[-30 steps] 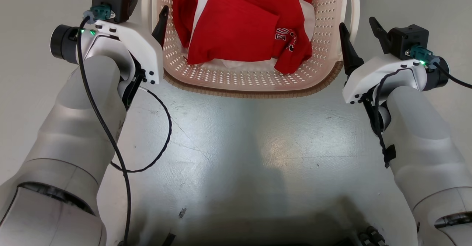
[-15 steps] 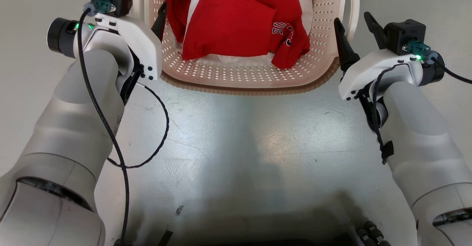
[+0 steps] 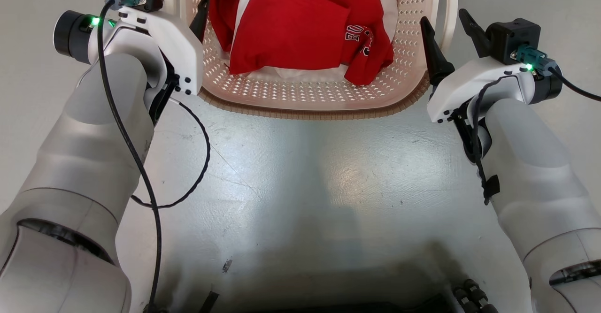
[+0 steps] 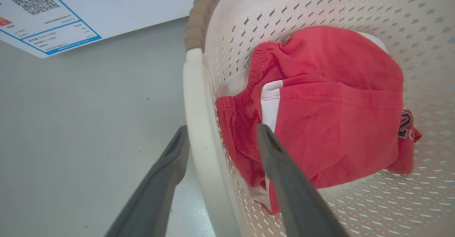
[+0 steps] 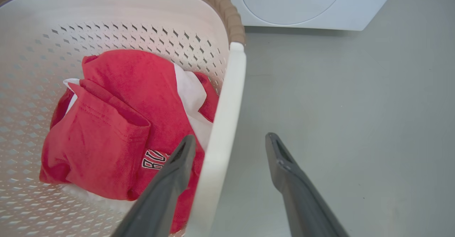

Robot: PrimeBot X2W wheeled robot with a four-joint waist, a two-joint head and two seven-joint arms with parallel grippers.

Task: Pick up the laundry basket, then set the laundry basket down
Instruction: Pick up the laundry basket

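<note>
The laundry basket needs to be lifted with the basket's clothes (image 3: 293, 26). My right gripper should grab the basket by its white loop handle (image 3: 449, 3) next.
The laundry basket (image 3: 310, 99), cream-white and perforated with a brown rim, stands on the grey floor in front of me, holding red and white clothes (image 3: 300, 26). My left gripper (image 4: 220, 134) is open. Its fingers straddle the basket's left loop handle (image 4: 197, 123), one finger outside and one inside over the clothes. My right gripper (image 3: 443, 17) is open too, and its two dark fingers (image 5: 185, 151) straddle the right loop handle (image 5: 224, 123). Neither gripper pinches its handle.
A white washing machine (image 5: 295, 2) stands just beyond the basket. A white panel with a blue-edged QR-code label (image 4: 42, 16) lies past the basket's left side. Bare grey floor (image 3: 300, 177) lies between the basket and my dark base (image 3: 328, 303).
Both grippers have reached further forward along the basket's sides, so the fingers now sit deeper around the handles. They stay open. The basket has shifted only slightly in the picture.
</note>
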